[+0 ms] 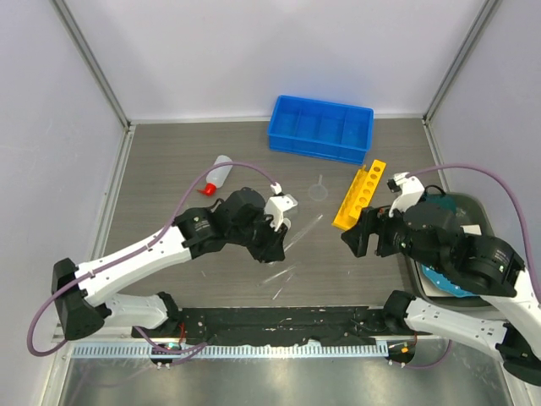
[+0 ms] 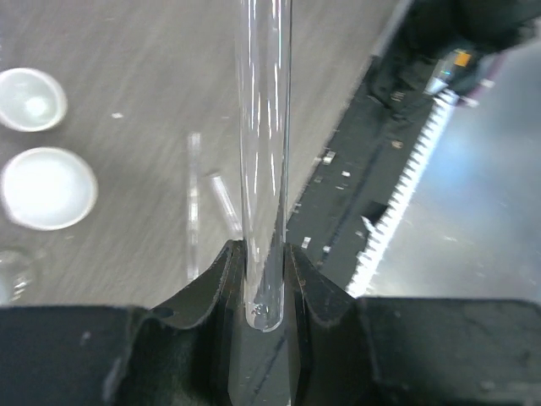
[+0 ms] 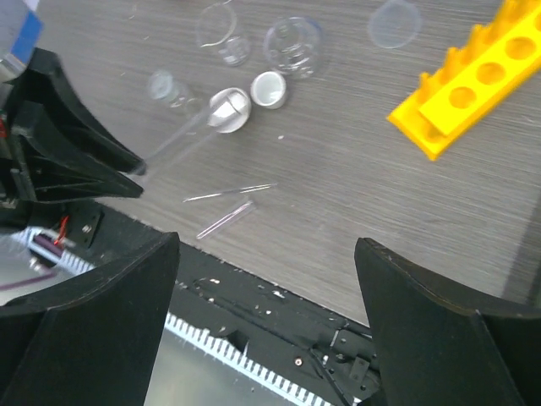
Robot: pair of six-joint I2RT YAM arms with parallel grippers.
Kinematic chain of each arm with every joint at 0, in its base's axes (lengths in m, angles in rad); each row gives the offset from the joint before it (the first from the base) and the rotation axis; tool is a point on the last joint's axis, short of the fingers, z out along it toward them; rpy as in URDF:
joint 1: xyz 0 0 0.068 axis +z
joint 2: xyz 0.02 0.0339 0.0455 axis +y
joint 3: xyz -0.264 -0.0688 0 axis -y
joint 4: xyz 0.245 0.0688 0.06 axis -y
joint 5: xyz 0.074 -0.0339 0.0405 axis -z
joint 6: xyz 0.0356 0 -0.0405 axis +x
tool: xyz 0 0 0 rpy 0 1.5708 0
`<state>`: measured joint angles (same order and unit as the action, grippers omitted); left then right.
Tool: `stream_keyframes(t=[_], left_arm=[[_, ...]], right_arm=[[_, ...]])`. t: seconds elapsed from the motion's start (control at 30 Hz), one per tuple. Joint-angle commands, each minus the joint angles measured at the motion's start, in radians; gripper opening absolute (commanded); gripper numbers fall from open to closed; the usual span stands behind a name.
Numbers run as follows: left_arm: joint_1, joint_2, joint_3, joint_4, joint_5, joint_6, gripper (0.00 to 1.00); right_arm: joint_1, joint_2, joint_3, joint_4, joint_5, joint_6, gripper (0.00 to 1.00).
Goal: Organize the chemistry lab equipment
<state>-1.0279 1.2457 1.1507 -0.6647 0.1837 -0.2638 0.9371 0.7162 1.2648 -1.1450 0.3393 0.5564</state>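
Note:
I should reach the thin glass tube with my right gripper and grab it by its open end. Its rounded end then stays free to go into the rack.
My left gripper is shut on a clear glass tube at its rounded end; in the top view that gripper holds the tube low over the table, pointing toward the yellow holed rack. My right gripper is open and empty just near of the rack's near end. Two thin glass tubes lie on the table. Two white dishes and two beakers stand under the left arm. The funnel and the red-capped squeeze bottle sit farther back.
A blue divided bin stands at the back. A grey tray at the right holds a blue dotted plate, mostly hidden by my right arm. A black rail runs along the near edge.

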Motion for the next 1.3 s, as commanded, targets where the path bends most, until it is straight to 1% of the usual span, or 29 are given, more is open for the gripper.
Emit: stream_keyframes(t=[0.0,0.03,0.07,0.17,0.2,0.3,0.5,0.6,0.73,0.97,1.1,1.27], left_arm=[[0.032,-0.078,-0.043,0.172,0.341,0.032,0.00],[0.035,-0.095,-0.048,0.192,0.371,0.032,0.00],[0.037,-0.100,-0.052,0.201,0.426,0.034,0.00],[0.038,-0.117,-0.069,0.234,0.531,0.035,0.00],[0.038,-0.123,-0.074,0.241,0.540,0.028,0.00],[0.037,-0.147,-0.097,0.270,0.568,0.012,0.00],[0.038,-0.206,-0.111,0.266,0.573,0.017,0.00],[0.038,-0.224,-0.114,0.257,0.566,0.029,0.00],[0.038,-0.244,-0.111,0.241,0.562,0.046,0.00],[0.038,-0.239,-0.109,0.243,0.562,0.055,0.00],[0.038,-0.216,-0.106,0.257,0.569,0.058,0.00],[0.048,-0.195,-0.097,0.270,0.600,0.060,0.00]], right_arm=[[0.006,0.057,0.048,0.131,-0.189,-0.075,0.90],[0.006,0.078,0.057,0.148,-0.213,-0.082,0.90],[0.006,0.094,0.062,0.165,-0.270,-0.095,0.90],[0.006,0.153,0.087,0.218,-0.345,-0.124,0.89],[0.006,0.167,0.094,0.234,-0.399,-0.134,0.89],[0.008,0.209,0.123,0.243,-0.421,-0.144,0.89],[0.006,0.241,0.177,0.234,-0.445,-0.144,0.85],[0.006,0.235,0.192,0.211,-0.459,-0.135,0.83],[0.006,0.204,0.186,0.176,-0.462,-0.121,0.83],[0.005,0.160,0.143,0.200,-0.562,-0.096,0.79],[0.006,0.154,0.133,0.214,-0.615,-0.087,0.74],[0.006,0.154,0.119,0.211,-0.634,-0.092,0.67]])
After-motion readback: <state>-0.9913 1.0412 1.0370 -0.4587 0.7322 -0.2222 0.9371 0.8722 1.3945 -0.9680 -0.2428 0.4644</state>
